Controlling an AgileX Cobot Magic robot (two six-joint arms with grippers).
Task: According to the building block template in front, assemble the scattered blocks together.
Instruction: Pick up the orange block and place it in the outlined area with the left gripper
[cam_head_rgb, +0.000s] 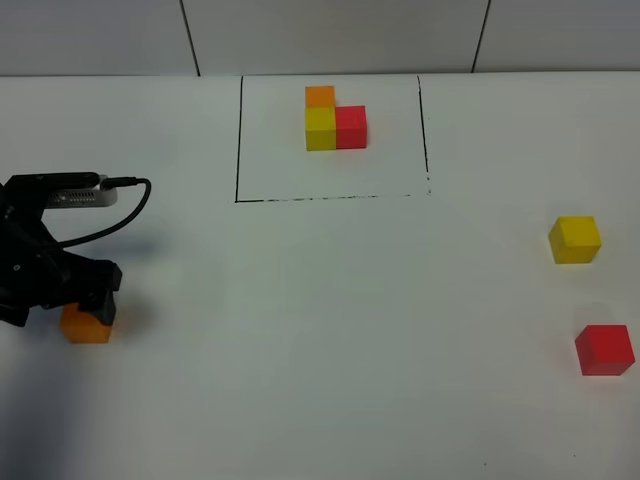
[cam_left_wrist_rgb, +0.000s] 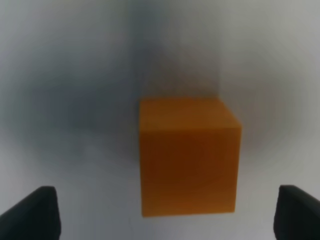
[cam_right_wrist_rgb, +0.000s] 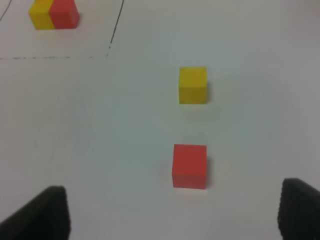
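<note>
The left gripper needs to start copying the template (cam_head_rgb: 335, 122), so next it should pick up the loose orange cube (cam_head_rgb: 87, 325) by its two opposite sides.
The template (cam_head_rgb: 335, 122) is an L of orange, yellow and red cubes inside a thin black rectangle at the back; part of it shows in the right wrist view (cam_right_wrist_rgb: 52, 14). The loose orange cube (cam_head_rgb: 87, 325) lies at the far left. My left gripper (cam_head_rgb: 82, 305) is open just above it, and in the left wrist view the cube (cam_left_wrist_rgb: 187, 155) sits between the spread fingertips (cam_left_wrist_rgb: 32, 212) without touching them. The loose yellow cube (cam_head_rgb: 575, 240) and red cube (cam_head_rgb: 605, 350) lie at the right. My right gripper (cam_right_wrist_rgb: 170, 215) is open, well above and back from the red cube (cam_right_wrist_rgb: 189, 166) and yellow cube (cam_right_wrist_rgb: 193, 85).
The white table (cam_head_rgb: 330, 330) fills the view, with a tiled wall behind its back edge. A black cable (cam_head_rgb: 120, 215) loops from the left arm. The black outline (cam_head_rgb: 330, 198) runs along the template's front side.
</note>
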